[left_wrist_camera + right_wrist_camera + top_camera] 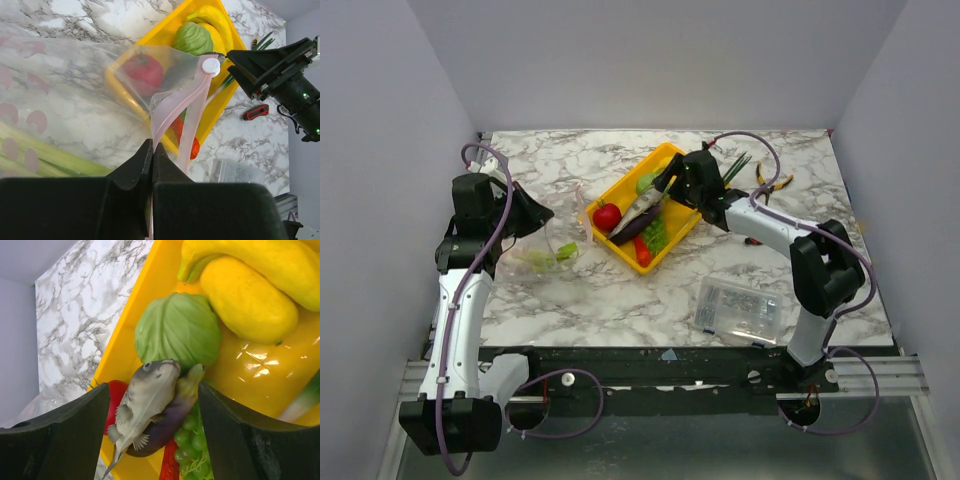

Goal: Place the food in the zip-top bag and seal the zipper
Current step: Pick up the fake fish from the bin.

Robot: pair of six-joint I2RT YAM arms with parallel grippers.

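Observation:
My right gripper will grab the grey fish next by its head end (649,199). The tail of the fish then stays free to go first into the zip-top bag (545,255).
My left gripper (152,147) is shut on the pink zipper (192,117) of the zip-top bag (545,255), lifting the mouth edge; a white slider (210,65) sits at the strip's far end. Celery (45,155) lies inside the bag. The rest of the food is in the yellow tray (625,175): tomato (115,395), grey fish (145,400) on a purple eggplant (175,415), green leafy ball (177,330), bananas (245,295), grapes (192,440). My right gripper (152,387) hangs open low over the tray, its fingers on either side of the fish and eggplant.
Yellow-handled pliers (772,182) lie at the back right beside the tray. A red utility knife (256,112) rests near the right arm. A rigid clear box of small parts (738,308) stands at the front right of the marble table.

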